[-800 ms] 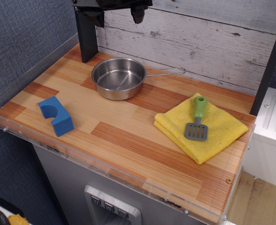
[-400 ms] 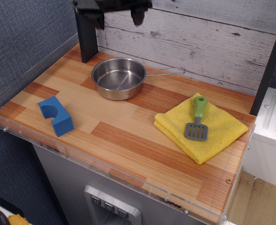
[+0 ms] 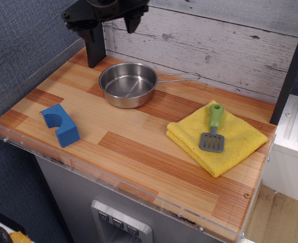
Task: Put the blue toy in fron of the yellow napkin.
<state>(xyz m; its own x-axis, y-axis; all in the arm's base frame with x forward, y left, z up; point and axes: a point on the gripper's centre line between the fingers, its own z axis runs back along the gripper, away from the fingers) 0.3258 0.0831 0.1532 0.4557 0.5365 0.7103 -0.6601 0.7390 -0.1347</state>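
The blue toy should go in front of the yellow napkin (image 3: 235,142), so I should grab the toy next by its notched middle (image 3: 64,119).
The blue toy (image 3: 61,124), a blue block with a half-round notch, lies near the front left corner of the wooden counter. The yellow napkin (image 3: 235,142) lies folded at the right, with a small spatula (image 3: 213,132) with a green handle lying on it. My gripper (image 3: 112,22) hangs open and empty high at the back left, above the far side of the steel pan (image 3: 128,84). It is far from both the toy and the napkin.
The steel pan's long handle (image 3: 179,77) points right along the white plank wall. A black post (image 3: 93,43) stands at the back left. A clear plastic rim (image 3: 113,179) edges the front and left of the counter.
The gripper has moved left and slightly down at the top of the view. The toy, napkin, spatula and pan have not moved.
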